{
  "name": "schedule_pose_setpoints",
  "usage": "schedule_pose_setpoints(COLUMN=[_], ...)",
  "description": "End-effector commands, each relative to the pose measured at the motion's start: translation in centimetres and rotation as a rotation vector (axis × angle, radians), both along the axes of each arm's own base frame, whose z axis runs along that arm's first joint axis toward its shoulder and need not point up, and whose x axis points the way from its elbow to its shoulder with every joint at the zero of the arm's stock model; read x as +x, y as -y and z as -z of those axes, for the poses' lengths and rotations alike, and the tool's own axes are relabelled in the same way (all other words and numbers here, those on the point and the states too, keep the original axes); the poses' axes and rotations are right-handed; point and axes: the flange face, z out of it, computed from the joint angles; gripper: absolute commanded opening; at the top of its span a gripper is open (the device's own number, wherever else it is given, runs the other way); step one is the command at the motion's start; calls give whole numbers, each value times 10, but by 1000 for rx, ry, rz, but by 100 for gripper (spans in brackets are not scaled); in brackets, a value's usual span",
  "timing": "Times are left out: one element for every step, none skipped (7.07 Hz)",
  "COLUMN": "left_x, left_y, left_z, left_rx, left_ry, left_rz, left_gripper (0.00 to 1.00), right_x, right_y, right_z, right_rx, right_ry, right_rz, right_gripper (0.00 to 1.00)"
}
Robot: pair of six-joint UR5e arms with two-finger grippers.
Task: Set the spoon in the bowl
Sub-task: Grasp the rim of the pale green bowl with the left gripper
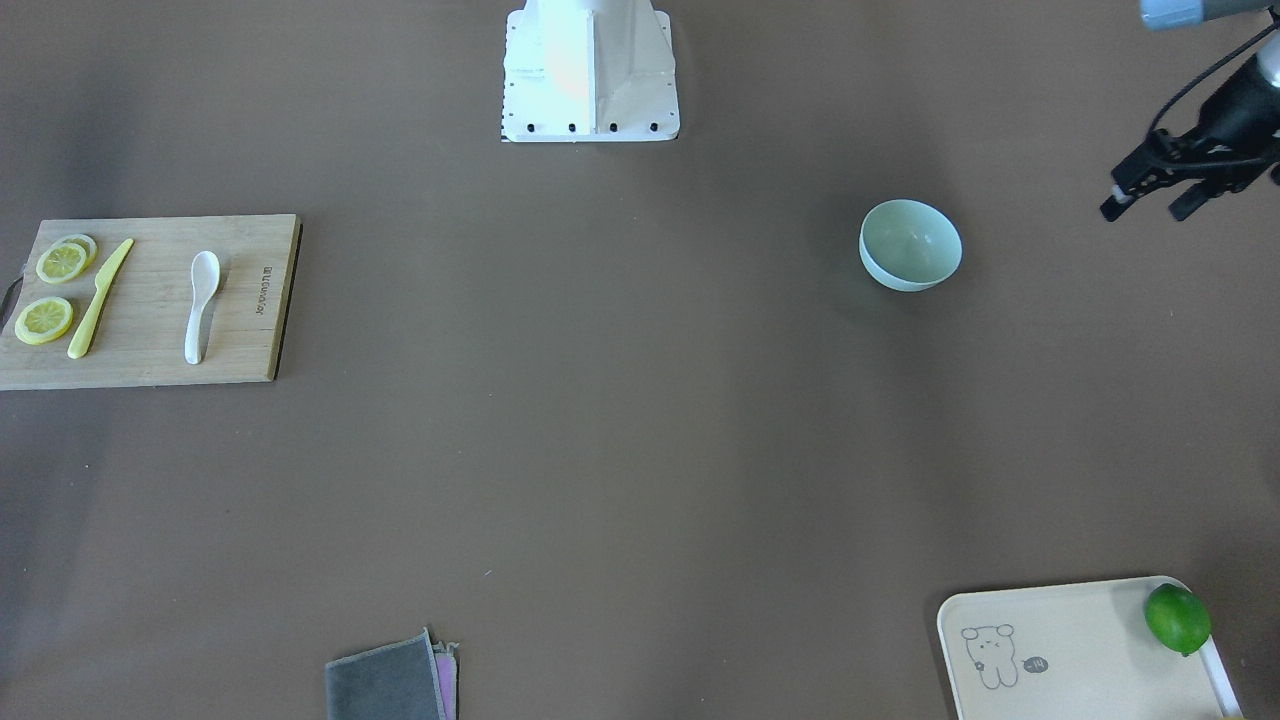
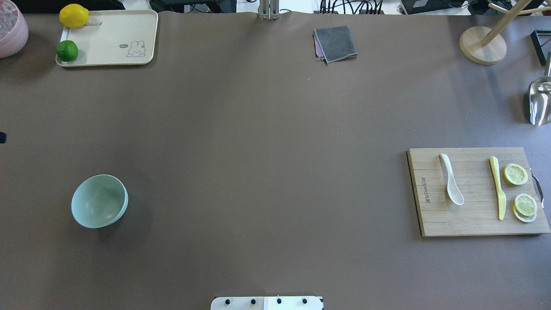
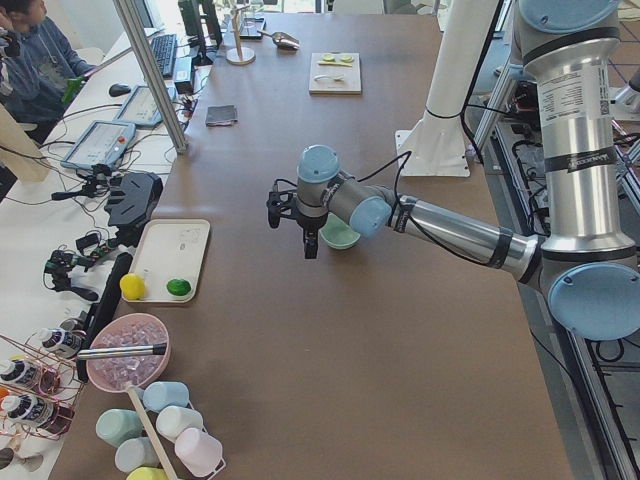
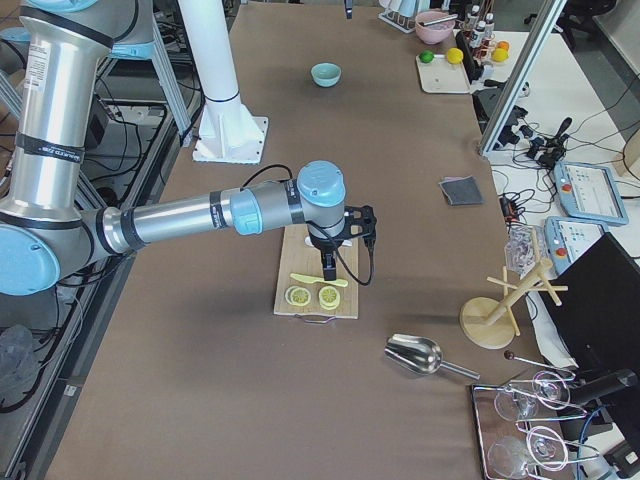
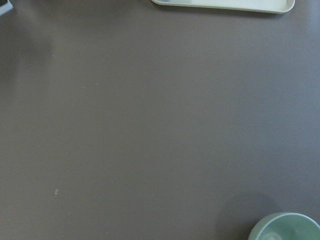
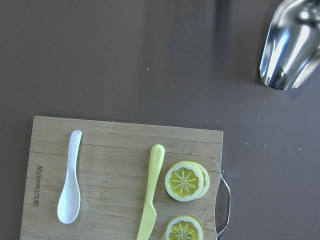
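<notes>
The bowl's round body spreads wider than my open fingers. So my left gripper pinches the bowl by its thin rim next.
The white spoon lies on a wooden cutting board, scoop toward the robot; it also shows in the overhead view and the right wrist view. The mint-green bowl stands upright and empty on the table on the robot's left; its rim shows in the left wrist view. My left gripper hovers open and empty beyond the bowl, near the table's left end. My right gripper hangs open above the cutting board.
A yellow plastic knife and lemon slices share the board. A cream tray with a lime and a lemon is far left. A grey cloth, a metal scoop and a wooden stand lie along the far side.
</notes>
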Motion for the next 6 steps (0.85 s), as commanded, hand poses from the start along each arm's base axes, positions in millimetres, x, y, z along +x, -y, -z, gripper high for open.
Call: schedule_pose_setpoints(left_x=[107, 133, 156, 154, 159, 172], left_y=[-23, -31, -28, -31, -39, -47], left_z=[16, 4, -12, -18, -24, -28], left_rx=[-49, -51, -34, -6, -6, -5], left_ry=[17, 47, 92, 90, 95, 102], left_rz=[-16, -54, -62, -75, -93, -128], left_gripper=[97, 95, 93, 93, 93, 88], right_x=[-23, -27, -28, -28, -28, -28], right_y=[11, 12, 13, 13, 13, 13], right_z=[13, 14, 14, 13, 13, 13], right_rx=[-9, -17, -18, -20, -21, -21], right_ry=[2, 2, 2, 0, 0, 0], right_rz=[17, 17, 19, 19, 18, 18], right_gripper=[100, 100, 100, 100, 100, 100])
